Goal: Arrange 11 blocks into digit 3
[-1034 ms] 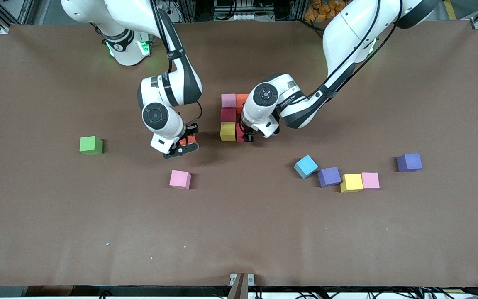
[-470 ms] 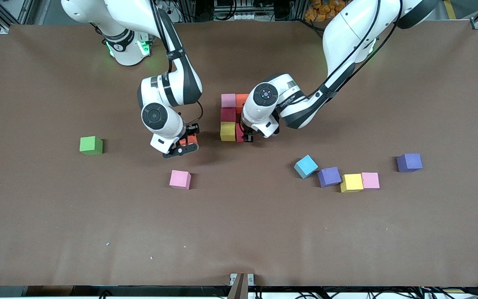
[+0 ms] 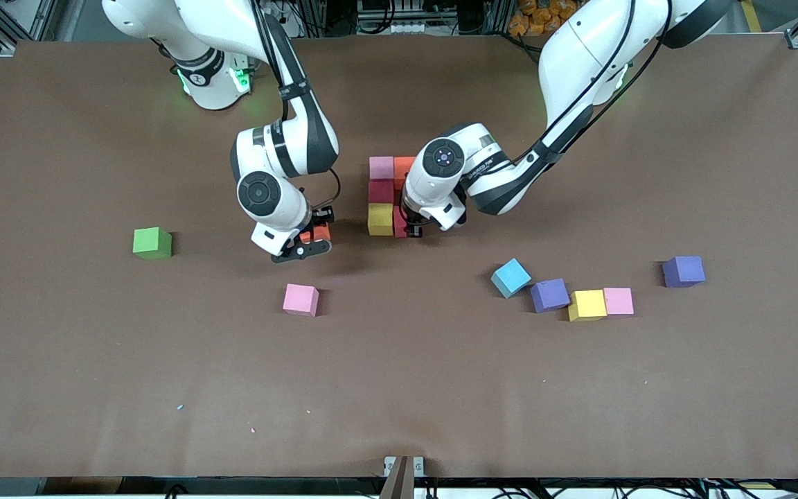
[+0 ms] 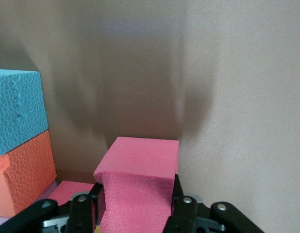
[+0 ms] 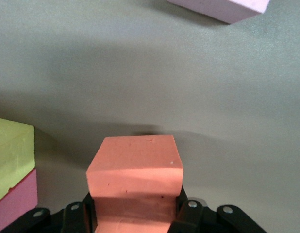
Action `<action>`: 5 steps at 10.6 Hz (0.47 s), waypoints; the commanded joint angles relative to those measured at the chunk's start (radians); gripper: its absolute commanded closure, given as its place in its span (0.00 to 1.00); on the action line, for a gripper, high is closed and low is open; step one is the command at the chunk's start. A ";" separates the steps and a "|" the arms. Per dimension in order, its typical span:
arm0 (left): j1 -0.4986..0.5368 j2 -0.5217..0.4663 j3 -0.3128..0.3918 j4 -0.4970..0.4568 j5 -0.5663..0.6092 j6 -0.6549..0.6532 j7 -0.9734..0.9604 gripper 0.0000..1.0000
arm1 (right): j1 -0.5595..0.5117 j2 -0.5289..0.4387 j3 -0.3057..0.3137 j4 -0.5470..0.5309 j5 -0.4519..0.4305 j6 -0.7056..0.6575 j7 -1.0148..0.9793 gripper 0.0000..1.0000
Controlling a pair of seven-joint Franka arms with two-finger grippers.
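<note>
The red block's lower edge meets the table with its side along the yellow block, so it is time for my left gripper to open now.
The digit 3 figure stands mid-table as a pink block (image 3: 381, 167), an orange block (image 3: 404, 165), a dark red block (image 3: 381, 190) and a yellow block (image 3: 380, 218). My left gripper (image 3: 409, 227) is shut on a red block (image 4: 140, 160), low beside the yellow one. The left wrist view also shows a light blue block (image 4: 19, 109) and the orange block (image 4: 24, 174) of the figure. My right gripper (image 3: 304, 241) is shut on an orange block (image 5: 135, 165), just above the table, toward the right arm's end from the figure.
A loose pink block (image 3: 300, 299) lies nearer the camera than the right gripper. Toward the left arm's end lie light blue (image 3: 510, 277), purple (image 3: 550, 294), yellow (image 3: 587, 305), pink (image 3: 618, 301) and another purple (image 3: 683, 271) block. A green cube (image 3: 152, 242) sits apart.
The right gripper with its orange block has crept a little toward the figure. The left arm has not moved.
</note>
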 commanded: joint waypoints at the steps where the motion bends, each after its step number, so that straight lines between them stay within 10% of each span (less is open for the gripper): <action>1: -0.009 0.016 0.004 0.021 0.030 0.008 -0.029 1.00 | 0.009 0.001 0.005 0.009 0.018 -0.004 0.032 1.00; 5: -0.009 0.020 0.004 0.022 0.030 0.008 -0.029 0.91 | 0.009 0.001 0.006 0.009 0.021 0.001 0.052 1.00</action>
